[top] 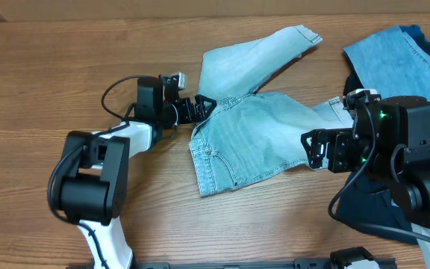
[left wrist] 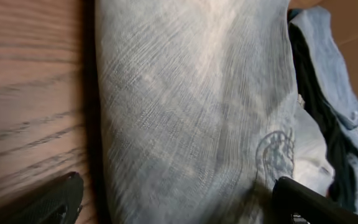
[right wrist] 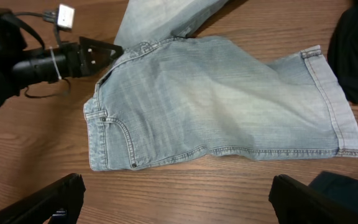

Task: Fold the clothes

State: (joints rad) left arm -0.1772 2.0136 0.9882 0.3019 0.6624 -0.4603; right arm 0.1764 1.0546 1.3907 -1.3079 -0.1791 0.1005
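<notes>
I will next pull the pale denim shorts (top: 256,134) to the left with my left gripper by the waistband. That will straighten the leg for folding.
Pale light-blue denim shorts (top: 256,134) lie flat in the middle of the table, waistband to the left. One leg runs up toward the back (top: 263,52); the other points right. My left gripper (top: 204,107) is at the waistband's upper corner. In the left wrist view it (left wrist: 176,208) is open, and the shorts' cloth (left wrist: 191,112) fills the space between its fingers (left wrist: 51,202). My right gripper (top: 310,149) hovers by the right leg's hem. Seen from its wrist camera, it (right wrist: 179,202) is open high above the table, with the shorts (right wrist: 216,99) in view below.
Medium-blue jeans (top: 402,63) lie at the back right. Dark navy cloth (top: 372,198) lies under my right arm and shows as dark cloth (right wrist: 353,56) in the right wrist view. My left arm's base (top: 160,264) stands at the front left. Wooden table (top: 51,67) all round.
</notes>
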